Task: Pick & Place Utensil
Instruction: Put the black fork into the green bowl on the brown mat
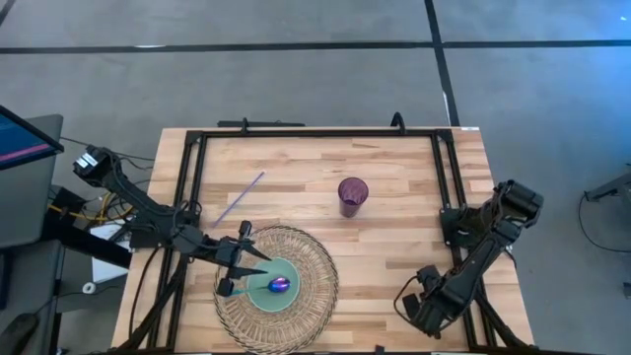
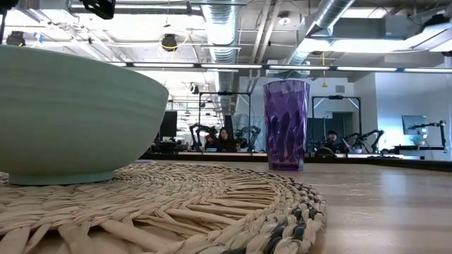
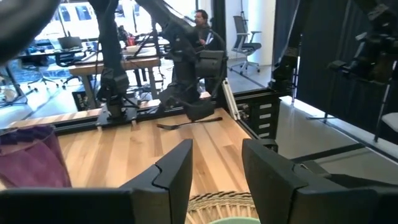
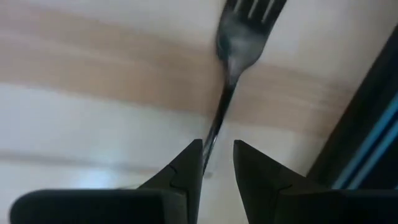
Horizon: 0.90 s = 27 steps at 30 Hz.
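The fork needs to go in the pale green bowl, so my right gripper will next grab the fork by its handle (image 4: 219, 120).
A dark fork (image 4: 239, 31) lies on the wooden table near its right edge, tines pointing away from my right gripper (image 4: 217, 146). That gripper is open a little, pointing down, with one finger on each side of the fork's handle (image 4: 219, 118). The left wrist view shows the same fork (image 3: 186, 123) under the right gripper (image 3: 199, 111). My left gripper (image 1: 235, 259) is open and hovers over the left rim of a pale green bowl (image 1: 261, 278). The bowl stands on a round woven mat (image 1: 311, 261) and holds a small blue-purple object (image 1: 280, 286). My right gripper comes at the fork from above, fingers across the handle (image 4: 214, 134) and a little way behind the tines. The handle runs close along the inner edge of one finger (image 4: 189, 162). I cannot tell whether it touches that finger.
A purple tumbler (image 1: 353, 194) stands upright at the table's middle, beyond the mat. A thin purple straw (image 1: 240, 197) lies toward the far left. A black rail frame (image 1: 315, 131) borders the tabletop. Bare wood lies between the mat and the fork.
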Available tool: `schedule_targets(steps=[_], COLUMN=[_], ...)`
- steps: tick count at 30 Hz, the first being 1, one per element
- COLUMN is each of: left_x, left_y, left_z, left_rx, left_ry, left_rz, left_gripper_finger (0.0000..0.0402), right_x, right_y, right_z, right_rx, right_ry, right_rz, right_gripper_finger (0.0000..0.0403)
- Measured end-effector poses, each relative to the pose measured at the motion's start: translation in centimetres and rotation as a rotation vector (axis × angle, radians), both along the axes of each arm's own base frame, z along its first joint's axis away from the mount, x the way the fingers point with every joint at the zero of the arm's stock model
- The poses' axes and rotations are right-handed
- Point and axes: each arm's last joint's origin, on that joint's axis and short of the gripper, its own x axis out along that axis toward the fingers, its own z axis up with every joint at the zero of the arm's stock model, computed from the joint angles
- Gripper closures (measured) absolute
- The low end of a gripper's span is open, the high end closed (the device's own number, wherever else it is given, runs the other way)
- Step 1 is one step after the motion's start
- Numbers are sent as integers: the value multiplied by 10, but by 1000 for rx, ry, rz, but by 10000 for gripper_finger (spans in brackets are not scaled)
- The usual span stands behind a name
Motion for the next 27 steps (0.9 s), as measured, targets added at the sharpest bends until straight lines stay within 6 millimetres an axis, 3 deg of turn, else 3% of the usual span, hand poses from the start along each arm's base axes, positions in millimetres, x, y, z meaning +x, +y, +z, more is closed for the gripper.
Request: schedule_targets(steps=[5,10,17,22,27], left_x=[-2,-2,-2,-2,-2], left_y=[-3,-3,-3,-3,-3], left_z=[0,0,0,0,0], left_rx=[0,-1,-5,-5,-5], left_ry=[0,1,1,1,1], left_rz=[-19,-19,-19,-19,-19], left_gripper_finger=[261,261,261,261,261], right_x=[-6,-7,-5,9,37], right_y=[-8,-10,-7,-2,2], right_z=[-15,-17,-15,-3,28], right_rx=[-5,-6,-1,-5,-36], right_ry=[-8,-7,-56,-86,-221], right_rz=[-14,-12,75,78,149], right_gripper_finger=[320,326,393,391,396])
